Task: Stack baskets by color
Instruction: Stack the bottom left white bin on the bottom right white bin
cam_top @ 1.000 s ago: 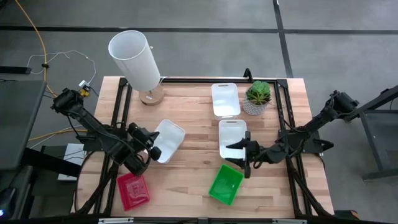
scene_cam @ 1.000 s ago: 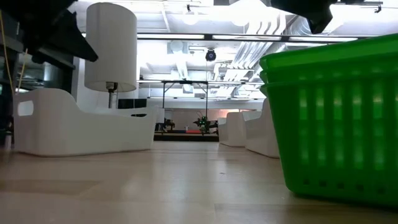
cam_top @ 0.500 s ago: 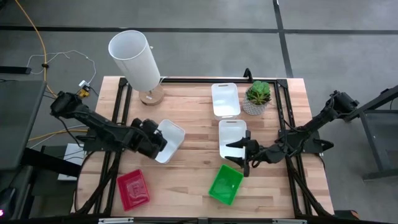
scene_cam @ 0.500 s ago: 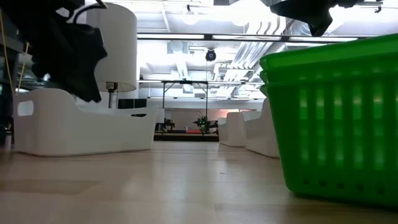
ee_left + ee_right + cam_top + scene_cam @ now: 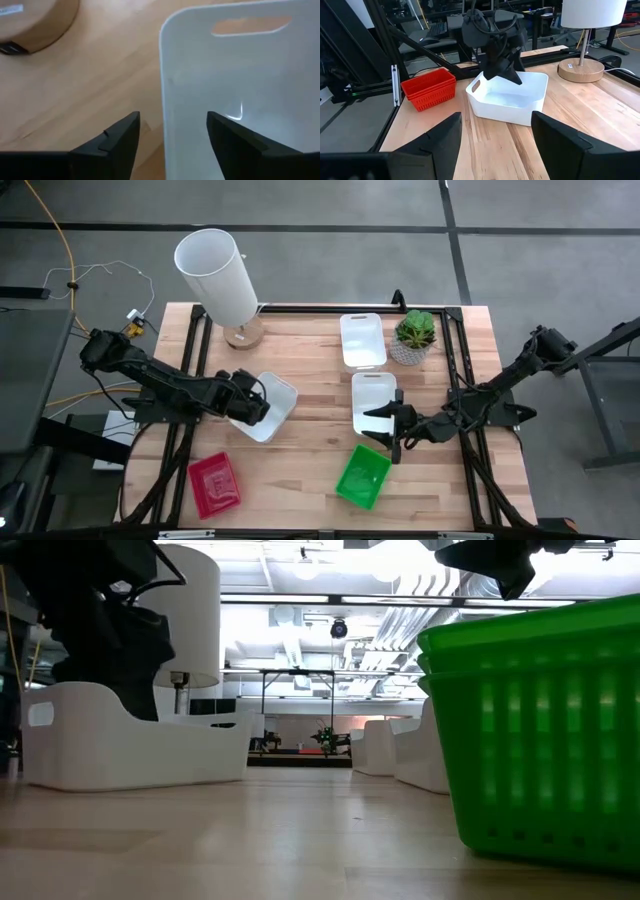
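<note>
My left gripper should grab this white basket next by its side's rim [image 5: 165, 100]. The white baskets should be stacked together.
A white basket [image 5: 275, 408] rests on its bottom at the table's left middle. My left gripper [image 5: 172, 116] is open and points down at it. One finger [image 5: 117, 142] is outside the basket's left wall [image 5: 165, 95] and the other [image 5: 235, 142] inside; I see no touch. Two more white baskets [image 5: 362, 340] [image 5: 373, 398] lie right of centre. Stacked red baskets [image 5: 214, 485] sit near left and stacked green baskets [image 5: 363, 476] near centre. My right gripper [image 5: 385, 432] hangs open above the table, between the green stack and a white basket.
A tall white lamp [image 5: 217, 275] on a wooden base [image 5: 243, 333] stands at the far left. A small potted plant [image 5: 414, 335] stands at the far right, beside a white basket. Bare wood lies in the table's middle [image 5: 320, 410].
My left gripper has swung from beside the red stack toward the table's far edge and right, tipped further down and sunk over the white basket's left wall. No basket has moved.
</note>
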Robot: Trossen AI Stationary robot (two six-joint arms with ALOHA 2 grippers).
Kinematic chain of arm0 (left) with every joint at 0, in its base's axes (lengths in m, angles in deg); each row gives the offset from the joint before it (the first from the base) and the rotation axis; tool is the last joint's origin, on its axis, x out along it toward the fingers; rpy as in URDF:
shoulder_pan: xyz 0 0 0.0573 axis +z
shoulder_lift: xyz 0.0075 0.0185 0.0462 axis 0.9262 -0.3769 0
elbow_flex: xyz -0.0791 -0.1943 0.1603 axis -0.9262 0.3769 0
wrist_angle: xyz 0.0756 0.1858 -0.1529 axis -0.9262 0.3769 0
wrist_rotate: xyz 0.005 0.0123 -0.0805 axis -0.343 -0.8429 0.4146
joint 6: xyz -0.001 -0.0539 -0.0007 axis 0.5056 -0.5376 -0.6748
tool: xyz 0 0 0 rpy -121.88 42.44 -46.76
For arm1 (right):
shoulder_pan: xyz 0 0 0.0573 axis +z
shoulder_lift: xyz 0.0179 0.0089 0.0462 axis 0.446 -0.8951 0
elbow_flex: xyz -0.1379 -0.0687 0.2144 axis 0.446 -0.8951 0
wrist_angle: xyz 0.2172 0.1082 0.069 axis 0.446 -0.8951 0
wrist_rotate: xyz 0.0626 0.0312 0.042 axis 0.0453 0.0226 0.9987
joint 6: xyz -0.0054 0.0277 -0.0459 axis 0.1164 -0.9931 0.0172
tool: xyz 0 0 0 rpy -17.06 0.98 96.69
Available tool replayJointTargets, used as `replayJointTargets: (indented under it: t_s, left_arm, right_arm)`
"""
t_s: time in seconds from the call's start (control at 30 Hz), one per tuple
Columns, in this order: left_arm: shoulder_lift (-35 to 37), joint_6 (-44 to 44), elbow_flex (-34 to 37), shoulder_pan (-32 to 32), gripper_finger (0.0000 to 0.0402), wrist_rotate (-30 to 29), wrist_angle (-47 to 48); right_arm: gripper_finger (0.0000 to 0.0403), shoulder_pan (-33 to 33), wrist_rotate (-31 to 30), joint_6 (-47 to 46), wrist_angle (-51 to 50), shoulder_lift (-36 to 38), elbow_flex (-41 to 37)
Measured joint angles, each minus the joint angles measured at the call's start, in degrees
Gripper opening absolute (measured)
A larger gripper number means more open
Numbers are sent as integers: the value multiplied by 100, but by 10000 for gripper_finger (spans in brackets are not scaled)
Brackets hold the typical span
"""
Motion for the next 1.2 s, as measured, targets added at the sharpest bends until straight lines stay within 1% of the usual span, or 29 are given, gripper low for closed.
replayJointTargets:
  t_s: [0.07,0.13,0.23,0.33,0.37,0.4,0.47,0.67,0.8,0.93,1.0,1.07,1.2]
  left_arm:
    - [0,0,0,2,199,94,0]
    - [0,1,0,2,173,165,1]
    - [0,1,0,2,112,197,0]
    - [0,22,0,2,32,186,2]
    - [0,68,0,2,17,161,-2]
    - [0,89,0,2,10,120,-4]
    - [0,91,-1,2,13,9,-1]
    - [46,162,-143,-46,3,-173,66]
    - [279,358,-444,-152,1,-468,119]
    - [558,736,-808,-328,0,-795,-62]
    - [702,995,-945,-395,0,-901,-233]
    - [808,1274,-1065,-442,0,-962,-607]
    - [887,2043,-1091,-475,0,-1032,-1790]
  right_arm:
    - [226,0,0,-1,0,0,-1]
    - [226,0,0,-2,0,0,-1]
    - [226,0,-2,-2,1,0,-1]
    - [226,0,0,-2,1,0,0]
    - [226,0,0,-2,2,0,0]
    - [226,0,0,-2,2,0,0]
    - [226,0,-2,-2,2,0,-2]
    - [226,-1,-2,-2,3,0,-2]
    - [226,0,0,24,117,0,0]
    - [226,4,118,200,516,0,0]
    - [226,4,320,264,729,0,-1]
    - [226,4,449,299,867,2,-1]
    - [226,25,590,307,1123,6,-2]
